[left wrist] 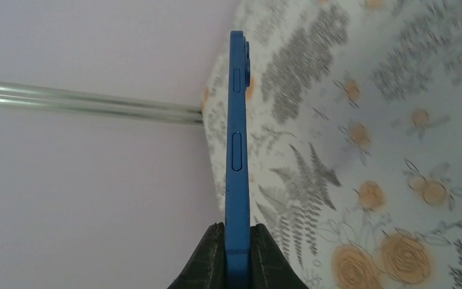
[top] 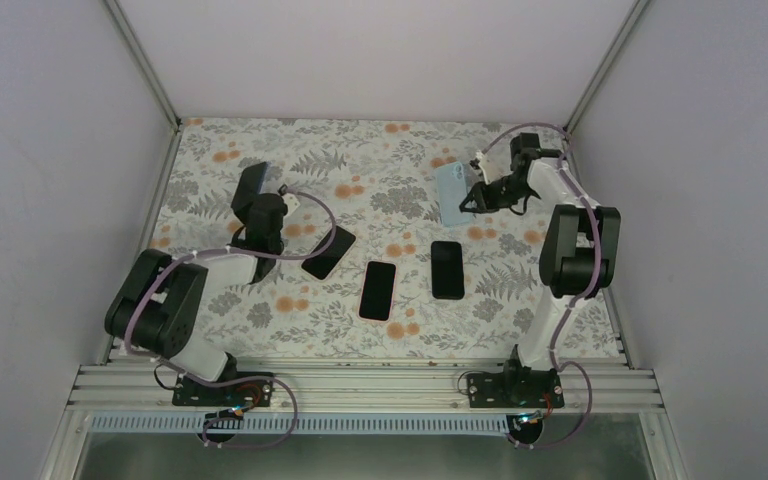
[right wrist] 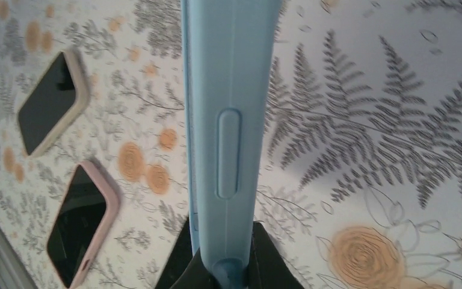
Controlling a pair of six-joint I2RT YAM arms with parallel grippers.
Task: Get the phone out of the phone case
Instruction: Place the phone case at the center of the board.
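Observation:
The dark blue phone point(top: 250, 188) is above the floral mat and would fall if I opened now, so my left gripper needs to keep holding it and lower it about 8 cm toward the mat before letting go.
My left gripper point(top: 257, 208) is shut on a dark blue phone point(top: 250, 188) and holds it up off the table at the left. In the left wrist view the phone point(left wrist: 237, 150) stands edge-on between my pads point(left wrist: 213, 259), its side buttons showing. My right gripper point(top: 471, 197) is shut on a light blue phone case point(top: 449, 192) at the back right. In the right wrist view the case point(right wrist: 228, 120) runs edge-on from between my fingers point(right wrist: 264, 259). The two held things are far apart.
Three cased phones lie screen-up on the floral mat: one point(top: 328, 252) near the left arm, one point(top: 378, 290) in the middle, one point(top: 447, 269) to the right. Two of them show in the right wrist view point(right wrist: 51, 102), point(right wrist: 81, 223). Walls enclose the table.

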